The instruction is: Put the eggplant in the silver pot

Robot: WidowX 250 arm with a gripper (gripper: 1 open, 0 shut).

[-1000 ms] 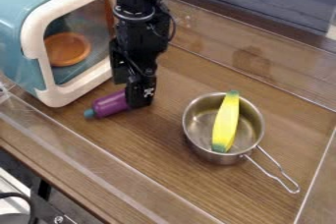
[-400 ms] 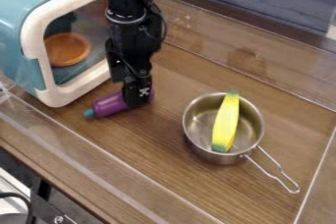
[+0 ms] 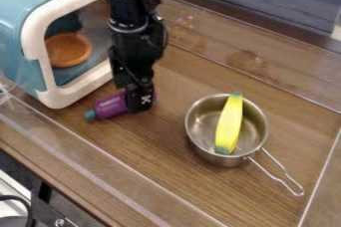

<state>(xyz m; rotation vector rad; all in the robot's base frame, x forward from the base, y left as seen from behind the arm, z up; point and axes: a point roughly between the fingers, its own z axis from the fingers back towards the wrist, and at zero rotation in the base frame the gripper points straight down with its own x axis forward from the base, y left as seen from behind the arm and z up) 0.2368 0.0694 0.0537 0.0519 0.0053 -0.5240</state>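
Observation:
I should next grab the eggplant with my gripper by its thick end (image 3: 144, 96) opposite the teal stem cap. Then my gripper can put the eggplant (image 3: 114, 106) in the silver pot.
The purple eggplant (image 3: 114, 106) lies on the wooden table, its teal stem cap pointing left. My black gripper (image 3: 132, 92) hangs straight down over the eggplant's right end, jaws open, one finger (image 3: 144, 96) overlapping the eggplant; nothing is gripped. The silver pot (image 3: 224, 131) stands to the right, apart from the gripper, with a wire handle (image 3: 278, 175) reaching toward the front right. A long yellow toy (image 3: 230, 122) rests inside the pot, leaning across its rim.
A teal-and-cream toy microwave (image 3: 47, 37) stands at the left with its door open and an orange round item (image 3: 68, 49) inside. A clear wall (image 3: 27, 121) borders the table's front and left. The blue-grey wall lies behind.
The gripper has shifted slightly left over the eggplant's right end. Its jaws stay open. The eggplant and pot have not moved.

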